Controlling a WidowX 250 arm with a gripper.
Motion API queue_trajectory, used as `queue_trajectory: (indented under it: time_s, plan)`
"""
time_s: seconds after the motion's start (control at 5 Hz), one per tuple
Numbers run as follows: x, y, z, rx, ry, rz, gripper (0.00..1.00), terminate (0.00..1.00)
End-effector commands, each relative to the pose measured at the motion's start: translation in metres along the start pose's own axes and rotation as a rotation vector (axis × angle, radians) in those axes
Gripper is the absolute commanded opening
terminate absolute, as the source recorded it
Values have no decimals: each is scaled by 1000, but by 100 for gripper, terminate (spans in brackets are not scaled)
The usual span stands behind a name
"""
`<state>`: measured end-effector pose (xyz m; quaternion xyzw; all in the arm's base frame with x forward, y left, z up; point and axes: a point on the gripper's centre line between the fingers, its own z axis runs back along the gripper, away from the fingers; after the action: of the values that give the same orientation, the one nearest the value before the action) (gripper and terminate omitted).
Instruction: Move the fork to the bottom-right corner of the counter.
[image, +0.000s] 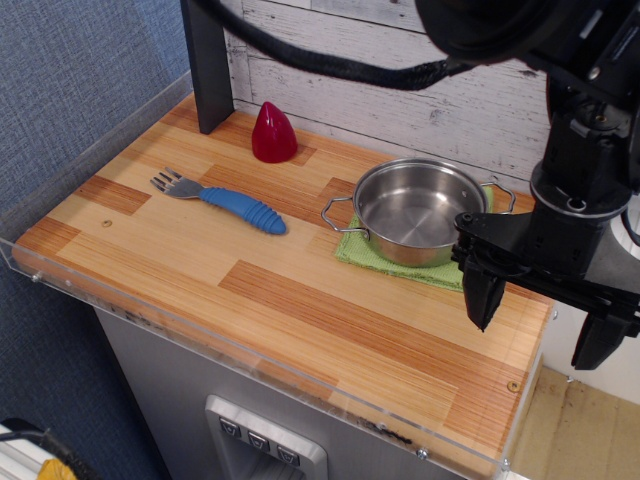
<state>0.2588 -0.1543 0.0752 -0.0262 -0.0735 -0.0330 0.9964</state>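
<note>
My gripper grabs the smooth part of the fork's handle near its middle (224, 200) next, since the fork lies flat between its metal tines and thick ribbed end (266, 218).
The fork (222, 201) lies flat on the counter (300, 310) at the back left, silver tines pointing left and blue ribbed handle pointing right. My gripper (540, 335) hangs at the right side, above the counter's front-right area. Its two black fingers are spread wide apart and hold nothing. It is far to the right of the fork, with the pot between them.
A red cone-shaped object (273, 133) stands behind the fork. A steel pot (420, 210) sits on a green cloth (372, 255) at the back right, just left of my gripper. A dark post (210, 65) rises at the back left. A clear acrylic rim (250, 350) edges the counter.
</note>
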Motion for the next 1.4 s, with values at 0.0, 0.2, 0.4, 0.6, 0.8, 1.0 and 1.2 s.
queue_trajectory:
  time_s: [0.0,0.2,0.4,0.6,0.8,1.0,1.2]
  plan:
    - [0,0,0,0,0,0,100,0]
    - [10,26,9,33,-32,171,100,0]
    - [15,60,20,53,-63,400,100,0]
    - [14,94,23,94,-57,641,100,0]
    - [16,129,25,76,-71,839,100,0]
    - [19,150,32,111,-88,926,100,0]
    - [22,171,39,152,-111,1003,100,0]
